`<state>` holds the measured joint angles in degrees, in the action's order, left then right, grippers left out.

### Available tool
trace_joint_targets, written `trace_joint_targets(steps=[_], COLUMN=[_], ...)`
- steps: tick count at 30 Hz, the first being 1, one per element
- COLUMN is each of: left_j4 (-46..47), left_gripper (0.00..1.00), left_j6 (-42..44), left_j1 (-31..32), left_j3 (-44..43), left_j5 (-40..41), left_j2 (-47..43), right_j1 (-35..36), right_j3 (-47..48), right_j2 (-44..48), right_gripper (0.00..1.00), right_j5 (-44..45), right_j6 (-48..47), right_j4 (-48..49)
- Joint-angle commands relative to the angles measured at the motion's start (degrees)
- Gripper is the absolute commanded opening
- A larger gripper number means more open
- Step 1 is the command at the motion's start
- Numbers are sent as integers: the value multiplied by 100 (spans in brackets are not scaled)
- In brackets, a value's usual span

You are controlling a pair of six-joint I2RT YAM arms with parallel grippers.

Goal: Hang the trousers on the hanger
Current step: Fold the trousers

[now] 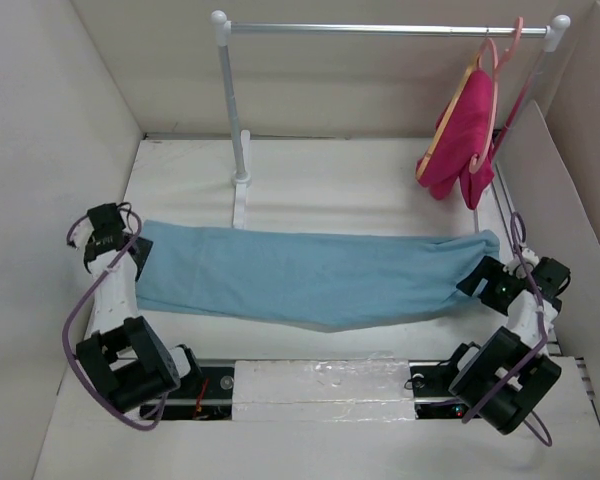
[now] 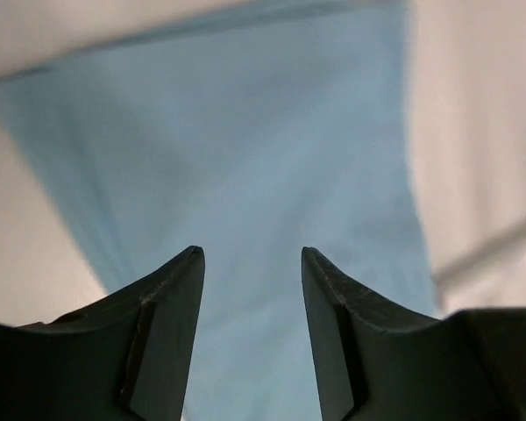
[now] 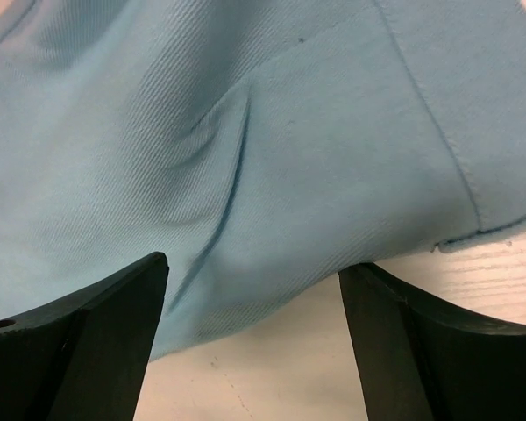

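My right gripper pinches the trousers' edge at their right end [image 3: 256, 310] next, so that end folds over for the hanger.
The light blue trousers [image 1: 310, 275] lie flat, stretched across the table from left to right. My left gripper [image 1: 142, 255] is open at their left end; in the left wrist view its jaws [image 2: 252, 254] stand apart over the blue cloth [image 2: 245, 149], gripping nothing. My right gripper [image 1: 483, 280] is open at their right end; in the right wrist view its jaws [image 3: 254, 267] straddle the cloth's edge [image 3: 272, 175] above bare table. A slim tan strip, seemingly the wooden hanger [image 1: 448, 122], hangs from the rail against the magenta garment, mostly hidden.
A white rail stand [image 1: 380, 30] crosses the back; its left post [image 1: 236, 130] stands just behind the trousers. A magenta garment [image 1: 465, 140] on a pink hanger [image 1: 510, 45] hangs at the rail's right end. White walls [image 1: 40, 150] close in both sides.
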<state>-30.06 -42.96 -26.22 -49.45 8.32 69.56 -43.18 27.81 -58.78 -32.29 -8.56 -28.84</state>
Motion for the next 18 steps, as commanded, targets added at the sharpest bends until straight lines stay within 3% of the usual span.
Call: trace_joint_targets(steps=[1, 6, 9, 10, 14, 18], left_j4=[106, 405, 641, 642, 905, 1072], left_gripper=[44, 44, 37, 37, 16, 9], left_j6=[68, 253, 270, 271, 525, 762], left_j1=[932, 2418, 2516, 2516, 2621, 2876], left_j3=[-441, -399, 153, 242, 533, 638], left_j5=[-576, -1051, -1716, -1789, -2307, -2510], left_j2=[-451, -865, -1215, -1217, -1313, -1305], right_j1=[-277, -868, -1437, -1439, -1439, -1439], right_j3=[172, -22, -416, -469, -680, -664], right_j2=[139, 139, 113, 113, -71, -413], right_gripper=[83, 84, 85, 85, 85, 81], right_j5=[4, 250, 583, 610, 426, 92], right_j6=[91, 249, 389, 390, 1063, 1418], right_j4=[71, 98, 282, 343, 931, 1828])
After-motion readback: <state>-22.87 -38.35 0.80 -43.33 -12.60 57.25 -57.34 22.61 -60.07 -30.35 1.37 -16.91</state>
